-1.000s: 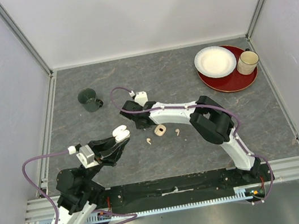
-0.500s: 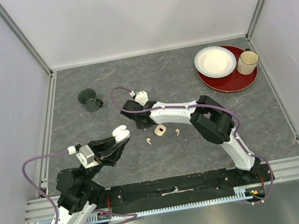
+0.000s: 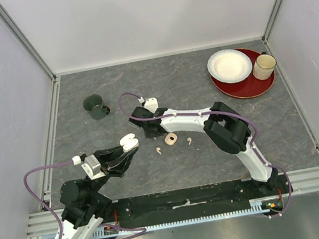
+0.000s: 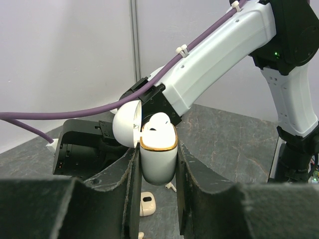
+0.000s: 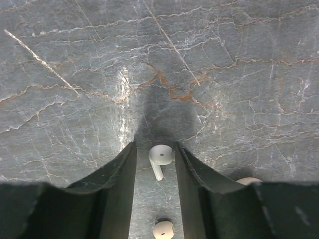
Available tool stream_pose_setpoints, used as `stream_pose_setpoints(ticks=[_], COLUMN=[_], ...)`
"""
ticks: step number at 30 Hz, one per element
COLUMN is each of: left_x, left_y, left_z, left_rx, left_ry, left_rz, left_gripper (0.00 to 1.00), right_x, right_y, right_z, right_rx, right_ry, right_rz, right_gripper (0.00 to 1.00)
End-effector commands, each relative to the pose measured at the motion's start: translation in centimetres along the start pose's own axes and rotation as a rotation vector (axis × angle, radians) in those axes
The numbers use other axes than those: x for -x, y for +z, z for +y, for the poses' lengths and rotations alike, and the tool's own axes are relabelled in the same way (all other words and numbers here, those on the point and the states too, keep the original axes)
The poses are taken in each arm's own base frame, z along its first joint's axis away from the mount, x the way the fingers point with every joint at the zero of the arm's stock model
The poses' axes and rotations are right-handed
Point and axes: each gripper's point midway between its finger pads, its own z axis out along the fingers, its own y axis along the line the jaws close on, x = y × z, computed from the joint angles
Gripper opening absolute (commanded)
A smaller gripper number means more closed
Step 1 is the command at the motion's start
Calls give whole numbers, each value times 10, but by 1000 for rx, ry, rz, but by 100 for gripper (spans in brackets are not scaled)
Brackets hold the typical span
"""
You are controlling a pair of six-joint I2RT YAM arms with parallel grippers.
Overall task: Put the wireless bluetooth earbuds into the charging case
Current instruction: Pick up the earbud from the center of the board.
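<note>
The white earbud's round head lies between my fingers with a gap on each side, so it is time to close my right gripper now. Closing now would catch it.
My left gripper [image 3: 128,147] is shut on a white charging case [image 4: 158,160] with a gold rim, held above the table. Its lid [image 4: 124,124] is swung open and a white earbud [image 4: 158,122] sits in its top. My right gripper [image 5: 155,149] is low over the table just beyond the case [image 3: 129,141], jaws open. A white earbud [image 5: 160,157] lies between its fingertips with a small gap on each side. A beige earbud [image 5: 163,230] lies further back under that gripper. Two more earbuds [image 3: 160,150] [image 3: 189,141] lie on the table.
A small beige case [image 3: 171,138] lies on the table by the loose earbuds. A dark green mug [image 3: 94,106] stands at the back left. At the back right a red tray [image 3: 264,86] carries a white plate [image 3: 229,65] and a cream mug [image 3: 264,66].
The right gripper's jaws have spread a little apart. The left gripper and its case have not moved.
</note>
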Motion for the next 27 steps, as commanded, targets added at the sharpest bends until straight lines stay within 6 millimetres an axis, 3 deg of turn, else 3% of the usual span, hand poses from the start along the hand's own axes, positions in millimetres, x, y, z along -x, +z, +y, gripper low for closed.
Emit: stream_pose_setpoints(ticks=[1,9,27], left_x=[26,24,23], left_y=[-6,-5,-5], left_z=[-6,-5,-3], left_rx=[-11,-6,0], left_ry=[11,12,19], left_rz=[-108,-108,-103], left_gripper=[2,2,2], right_x=[-6,-17,-22], right_y=[-8,-6,-4], right_z=[-10,-10,1], right_rx=[-16,-30,-1], right_ry=[7,97,111], right_rz=[24,53,79], right_gripper=[46,47,37])
